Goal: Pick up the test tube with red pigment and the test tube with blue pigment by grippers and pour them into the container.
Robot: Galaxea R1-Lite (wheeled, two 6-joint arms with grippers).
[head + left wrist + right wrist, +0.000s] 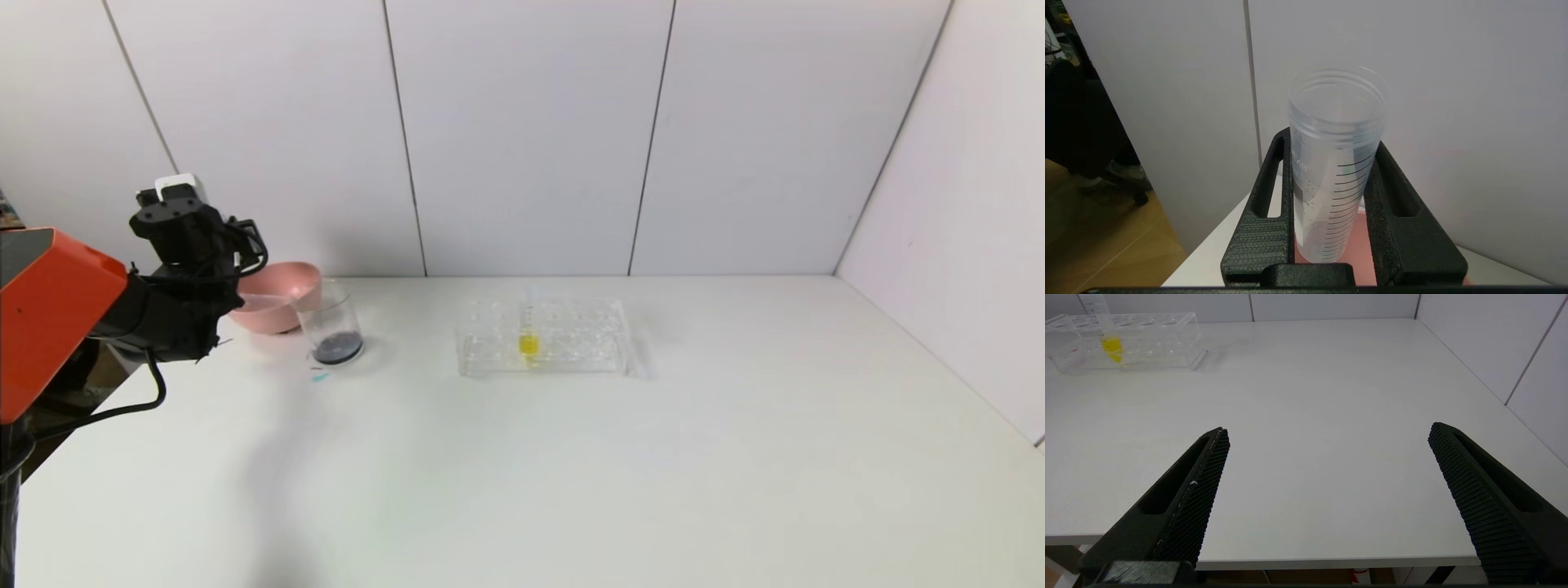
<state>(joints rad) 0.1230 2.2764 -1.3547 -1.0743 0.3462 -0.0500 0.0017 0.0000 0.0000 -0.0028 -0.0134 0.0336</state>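
The clear tube's lower end is over the pink bowl (277,294) (1359,250) and inside the bowl's rim, so the tube would stay in the bowl and the left gripper should open.
My left gripper (245,249) is at the table's far left, over the pink bowl (277,294). In the left wrist view it (1333,141) is shut on a clear graduated test tube (1337,122) that looks empty, with droplets and a faint blue-green trace inside; its open mouth points up, toward the camera. No tube with red or blue liquid is in view. The glass beaker (331,327) stands right of the bowl with dark liquid at its bottom. My right gripper (1329,433) is open and empty over the table's front edge; it is out of the head view.
A clear tube rack (543,339) stands mid-table at the back and holds one tube with yellow liquid (528,343); both also show in the right wrist view (1147,339). A small teal smear (318,377) lies in front of the beaker. White walls stand behind and to the right.
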